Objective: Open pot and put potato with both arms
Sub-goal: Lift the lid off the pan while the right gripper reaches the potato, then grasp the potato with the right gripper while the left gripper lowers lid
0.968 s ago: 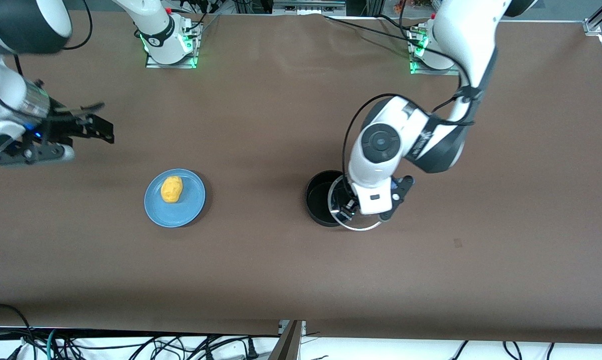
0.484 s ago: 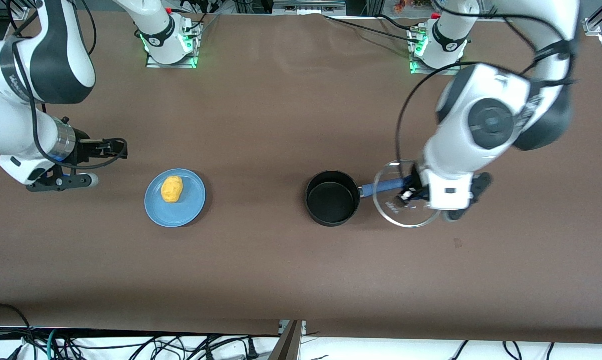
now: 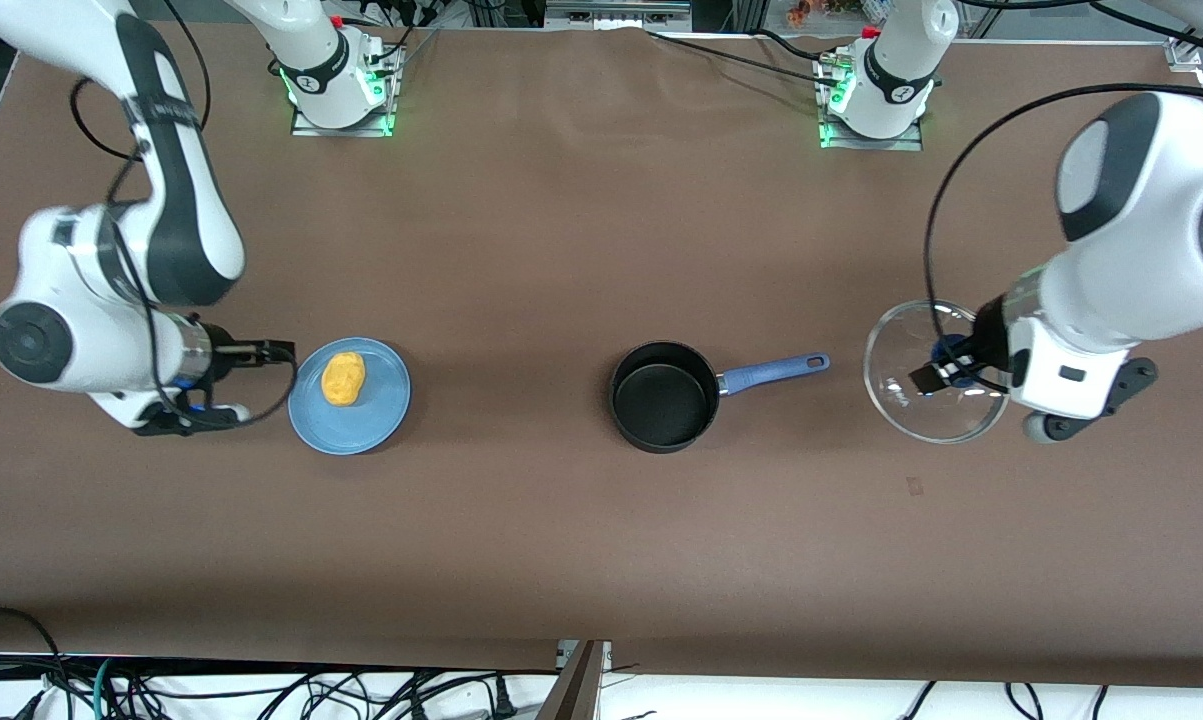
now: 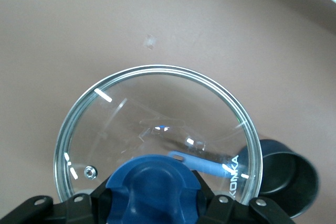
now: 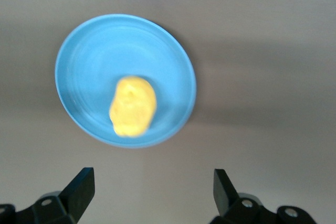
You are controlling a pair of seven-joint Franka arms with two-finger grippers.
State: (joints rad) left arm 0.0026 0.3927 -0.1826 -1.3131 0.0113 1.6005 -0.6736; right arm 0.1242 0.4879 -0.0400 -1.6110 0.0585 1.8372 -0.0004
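Observation:
I will put the potato into the black pot point(image 3: 661, 398), so I will next grab it by its rounded middle point(image 3: 344, 378) with my right gripper.
The black pot point(image 3: 661, 398) stands uncovered mid-table, its blue handle point(image 3: 773, 372) pointing toward the left arm's end. My left gripper point(image 3: 951, 365) is shut on the blue knob point(image 4: 153, 184) of the glass lid point(image 3: 936, 372), which hangs over bare table past the handle's tip. In the left wrist view the pot point(image 4: 286, 177) shows past the lid's point(image 4: 157, 108) rim. The yellow potato point(image 3: 343, 378) lies on a light-blue plate point(image 3: 381, 410). My right gripper point(image 3: 261, 352) is open beside the plate, toward the right arm's end. The right wrist view shows the potato point(image 5: 133, 106) beyond my right gripper point(image 5: 152, 184).
Both arm bases point(image 3: 336, 85) point(image 3: 876, 90) stand along the table edge farthest from the front camera. A small mark point(image 3: 914, 486) is on the brown cloth nearer the camera than the lid. Cables point(image 3: 261, 690) lie along the nearest edge.
The left arm carried the lid off the pot toward its own end of the table, baring the handle. The right arm swung down toward the plate, its gripper still open.

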